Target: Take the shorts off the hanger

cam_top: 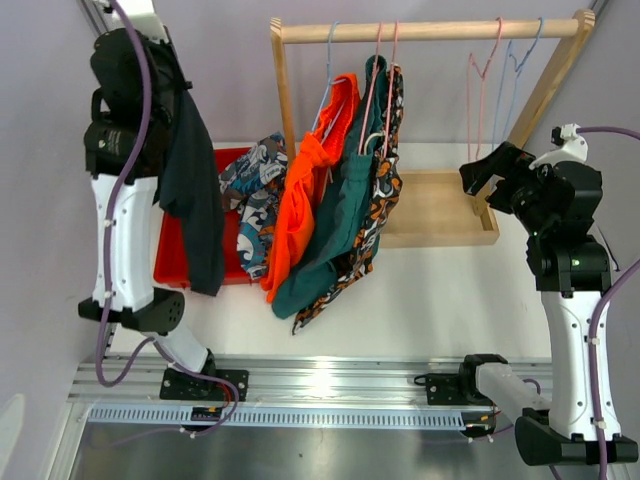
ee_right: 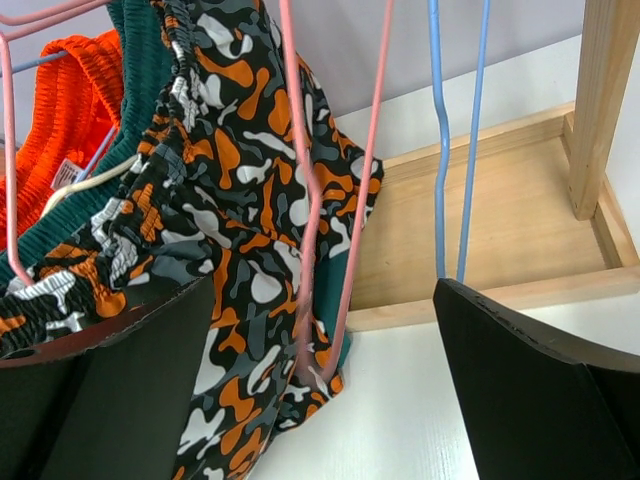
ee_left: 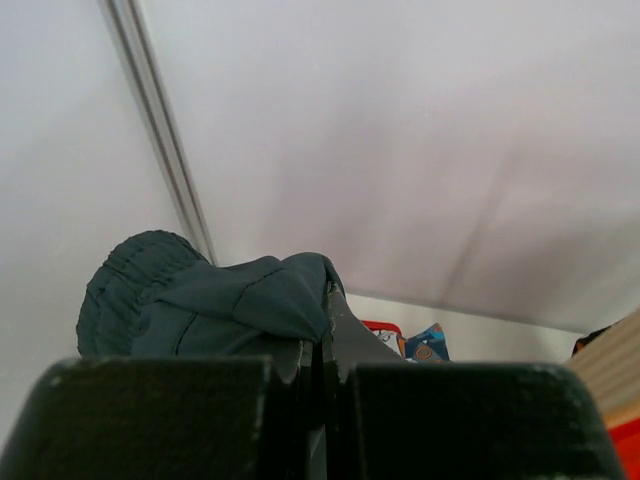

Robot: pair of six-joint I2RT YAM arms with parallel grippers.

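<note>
Next, my right gripper grabs the bare side wire of the print shorts' pink hanger. That leaves the shorts free to be removed.
My left gripper is raised high at the left, shut on the near-black navy shorts, which hang down from it over the red bin; their bunched waistband shows at the fingertips. On the rack hang the orange shorts, the dark teal shorts and the orange-black-white print shorts on a pink hanger. My right gripper stands open to the right of the print shorts, with nothing between its fingers. The blue-white print shorts lie in the bin.
A red bin sits left of the wooden rack. Empty pink and blue hangers hang at the rail's right end. The rack's wooden base tray lies behind my right gripper.
</note>
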